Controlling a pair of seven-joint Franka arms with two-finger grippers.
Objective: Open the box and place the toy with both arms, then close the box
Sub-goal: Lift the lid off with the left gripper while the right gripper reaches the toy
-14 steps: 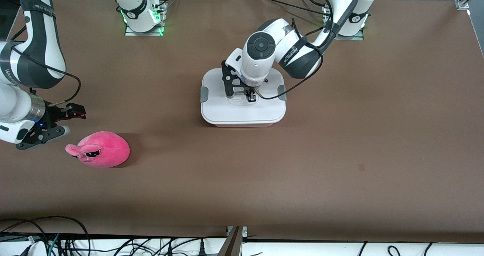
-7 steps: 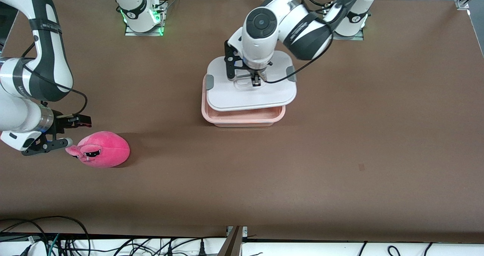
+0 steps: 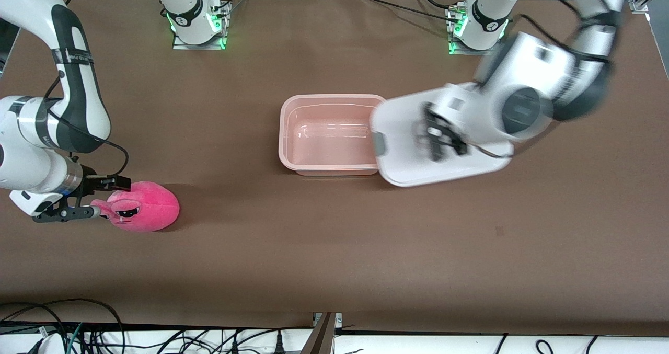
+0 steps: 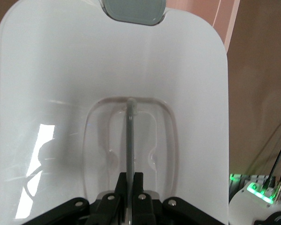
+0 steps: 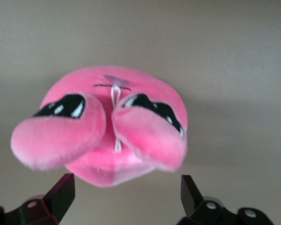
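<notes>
The right gripper's fingers don't reach the pink toy's near nubs yet, so they would miss the toy if they closed now. The right gripper should lower about 2 cm and move about 2 cm toward the nubs first, then close on the toy.
The pale pink tub (image 3: 285, 134) stands open and empty at mid-table. My left gripper (image 3: 441, 139) is shut on the centre handle of the white lid (image 3: 413, 168) and holds it in the air, over the tub's edge at the left arm's end and the table beside it. In the left wrist view the fingers (image 4: 138, 183) pinch the handle bar (image 4: 129, 136) of the lid (image 4: 61, 84). The pink toy (image 3: 149, 207) lies near the right arm's end. My right gripper (image 3: 100, 197) is open at its face end. In the right wrist view the toy (image 5: 107, 126) fills the space ahead of the gripper (image 5: 126, 183).
The brown table (image 3: 313, 249) stretches wide around the tub. The arm bases (image 3: 196, 22) stand along the edge farthest from the front camera. Cables (image 3: 78, 333) hang below the nearest edge. A grey end clip (image 4: 133, 10) shows on the lid.
My left gripper lifted the lid off the tub and swung it toward the left arm's end. My right gripper moved closer to the toy's face end.
</notes>
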